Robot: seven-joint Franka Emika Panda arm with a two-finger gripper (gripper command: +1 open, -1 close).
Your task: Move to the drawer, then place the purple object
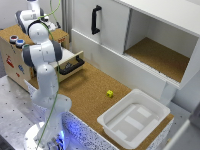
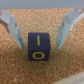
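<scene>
My gripper grabs the purple cube by its opposite sides next, to place the cube at the drawer (image 1: 76, 57).
The purple cube (image 2: 38, 46), with yellow marks on its face, rests on a cork surface in the wrist view. My gripper (image 2: 39, 35) is open. One finger (image 2: 13, 29) stands on each side of the cube, with a small gap on both sides. In the exterior view the pale cream drawer (image 1: 76, 57) with its black bar handle (image 1: 73, 65) stands pulled out. My arm (image 1: 44, 52) bends over it and hides the hand and the cube.
A white plastic tub (image 1: 134, 118) sits at the counter's near right corner. A small yellow object (image 1: 109, 93) lies on the cork counter. A cabinet door with a vertical black handle (image 1: 95, 20) and an open compartment (image 1: 159, 56) stand behind. A wooden box (image 1: 15, 50) is at the left.
</scene>
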